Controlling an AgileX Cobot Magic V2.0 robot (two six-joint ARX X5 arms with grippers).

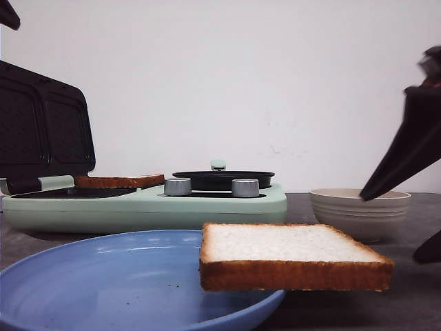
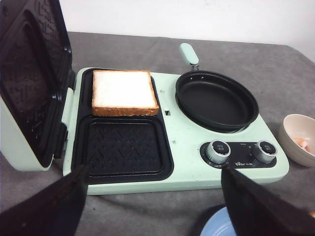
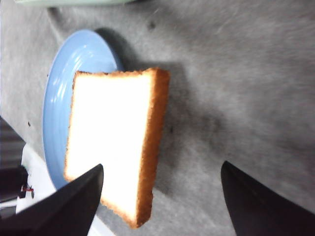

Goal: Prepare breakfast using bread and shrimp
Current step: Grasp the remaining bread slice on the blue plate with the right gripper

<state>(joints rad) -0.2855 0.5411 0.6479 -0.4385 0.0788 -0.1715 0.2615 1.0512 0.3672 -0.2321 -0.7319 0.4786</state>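
Observation:
My right gripper should move about 5 cm across toward the bread and about 1 cm down next before closing, since my fingers stop short of the bread's crust edge (image 1: 303, 276) and closing now would miss.
One slice of bread (image 1: 289, 254) lies flat on the right rim of the blue plate (image 1: 103, 283) and overhangs the table. In the right wrist view this bread (image 3: 113, 137) has its crust edge between my open fingers, which stand clear of it. My right gripper (image 3: 162, 166) is open and empty; it shows at the right in the front view (image 1: 389, 227). A second slice (image 2: 124, 92) lies in the far tray of the mint sandwich maker (image 2: 192, 162). My left gripper (image 2: 155, 169) is open and empty above the table before the appliance. Pink shrimp (image 2: 301, 143) lie in the beige bowl (image 1: 358, 214).
The sandwich maker's lid (image 2: 29, 83) stands open at the left. A black frying pan (image 2: 216, 101) sits on its right half, behind two knobs (image 2: 218, 151). The near sandwich tray (image 2: 123, 147) holds nothing. The grey table (image 3: 246, 98) carries everything.

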